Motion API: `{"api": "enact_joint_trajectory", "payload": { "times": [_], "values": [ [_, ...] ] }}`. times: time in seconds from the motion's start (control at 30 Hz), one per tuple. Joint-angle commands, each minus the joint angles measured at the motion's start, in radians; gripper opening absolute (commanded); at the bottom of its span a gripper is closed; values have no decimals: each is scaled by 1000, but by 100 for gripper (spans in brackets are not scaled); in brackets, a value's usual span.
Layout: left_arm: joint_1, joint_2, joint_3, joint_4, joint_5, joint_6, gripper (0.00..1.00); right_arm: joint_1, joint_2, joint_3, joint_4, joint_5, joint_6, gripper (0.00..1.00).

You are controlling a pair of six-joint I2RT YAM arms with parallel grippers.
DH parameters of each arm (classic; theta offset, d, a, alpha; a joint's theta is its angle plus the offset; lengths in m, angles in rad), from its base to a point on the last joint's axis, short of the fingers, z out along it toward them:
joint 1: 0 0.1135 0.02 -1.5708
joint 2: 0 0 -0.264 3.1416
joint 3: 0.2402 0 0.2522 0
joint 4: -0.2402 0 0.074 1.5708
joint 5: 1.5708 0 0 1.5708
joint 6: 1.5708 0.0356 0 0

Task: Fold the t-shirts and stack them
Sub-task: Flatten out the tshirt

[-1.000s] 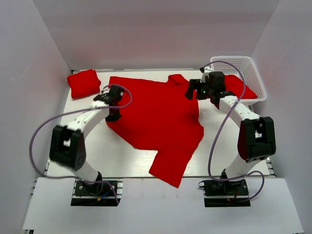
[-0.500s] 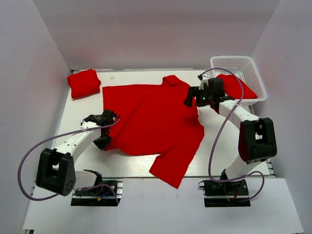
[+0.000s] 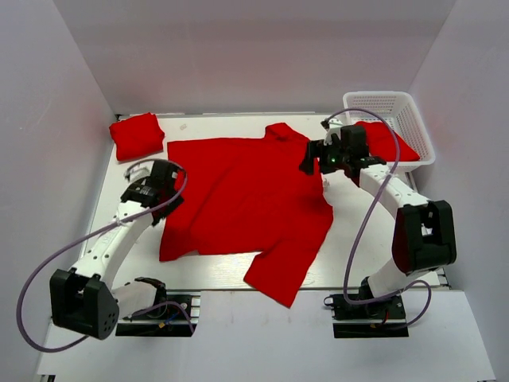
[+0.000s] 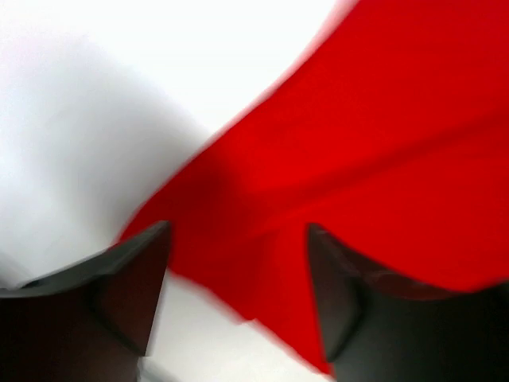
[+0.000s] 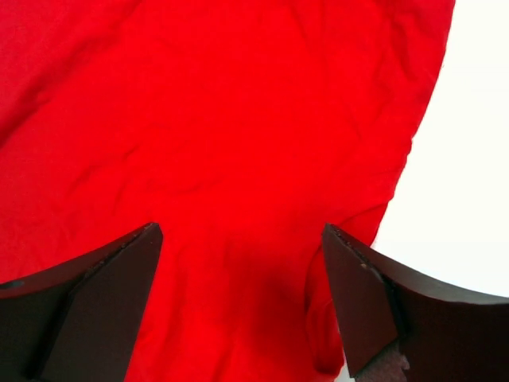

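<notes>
I should next pinch the spread red t-shirt by its shoulder on the basket side with my right gripper, to pull it flat for folding.
One red t-shirt (image 3: pixel 246 195) lies spread in the middle of the table, a sleeve trailing toward the near edge. A folded t-shirt (image 3: pixel 137 135) sits at the back left, and another t-shirt (image 3: pixel 383 140) lies in the basket. My left gripper (image 3: pixel 156 180) hovers at the spread shirt's left edge. In the blurred left wrist view its jaws (image 4: pixel 238 274) stand apart over the cloth's edge (image 4: pixel 350 135), gripping nothing. My right gripper (image 3: pixel 312 157) is over the shirt's right shoulder, open above red cloth (image 5: pixel 231 119) with nothing pinched (image 5: pixel 242 270).
A white lattice basket (image 3: pixel 416 119) stands at the back right corner. White walls close in the left, right and back sides. Bare white tabletop (image 3: pixel 358 231) shows to the right of the shirt and along its left edge.
My left gripper dragged the shirt's left side toward the near edge, then opened and let it go, moving back left. The shirt now lies flatter. The right gripper barely moved.
</notes>
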Motion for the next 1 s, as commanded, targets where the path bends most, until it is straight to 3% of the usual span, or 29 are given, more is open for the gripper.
{"api": "enact_joint_trajectory", "payload": {
  "times": [0.0,0.03,0.07,0.1,0.17,0.2,0.23,0.3,0.33,0.47,0.8,0.97],
  "values": [
    [3,-18,40,483,97,360,72,2,47,70,-6,8,6,84],
    [3,78,98,528,130,449,62,3,59,113,-9,11,7,81],
    [3,140,141,541,139,473,44,2,83,128,-15,12,9,77],
    [-14,203,182,555,130,512,37,3,108,140,-18,15,9,64],
    [-14,365,281,599,104,562,22,2,140,174,-3,21,14,53],
    [-14,406,293,640,113,562,8,2,154,182,2,20,15,47],
    [6,438,293,683,136,562,0,2,186,205,3,46,24,32],
    [20,528,304,815,136,577,0,2,199,225,10,49,35,29],
    [29,565,346,834,148,577,0,6,238,229,25,73,52,19],
    [52,760,511,806,124,586,0,5,332,288,53,86,81,8],
    [175,1001,753,762,147,590,0,11,538,473,30,101,115,2],
    [216,1089,839,711,199,622,0,9,657,611,-84,135,116,0]
  ]
}}
